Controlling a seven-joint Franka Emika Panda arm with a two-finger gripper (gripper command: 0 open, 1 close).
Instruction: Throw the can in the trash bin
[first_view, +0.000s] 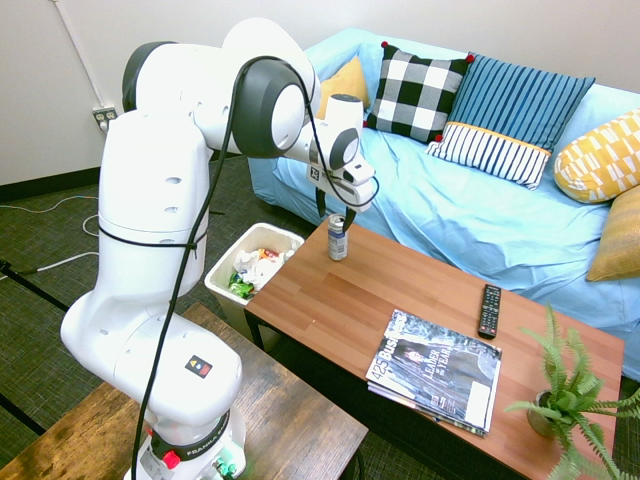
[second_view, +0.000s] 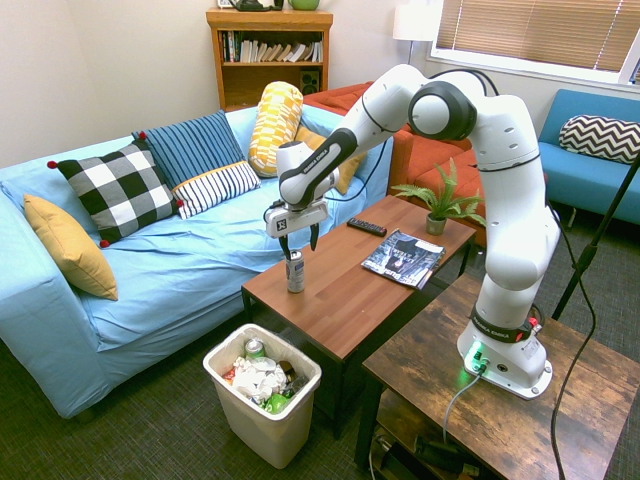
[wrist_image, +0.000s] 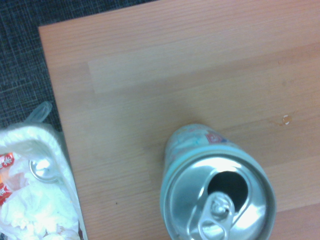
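Observation:
The gripper isn't ready to close on the can and should go lower first. Its open fingers are about level with the can's top rim (second_view: 295, 255), short of the can's silver side, so they would miss if they closed now.
The slim silver can (first_view: 338, 238) (second_view: 295, 271) stands upright near the corner of the wooden coffee table (first_view: 420, 300) (second_view: 350, 290). My gripper (second_view: 298, 243) (first_view: 338, 214) hangs open just above the can's top, its fingers straddling the rim without touching. The wrist view looks straight down on the can's opened lid (wrist_image: 218, 200). The off-white trash bin (first_view: 232, 262) (second_view: 290, 430) sits on the floor beside that table corner, holding crumpled paper and other cans; its rim (wrist_image: 52, 150) shows in the wrist view.
A magazine (first_view: 435, 370) (second_view: 403, 257), a remote (first_view: 489, 310) (second_view: 367, 227) and a potted plant (first_view: 570, 400) (second_view: 440, 205) sit further along the table. A blue sofa with cushions (first_view: 480, 200) (second_view: 150, 250) runs behind it.

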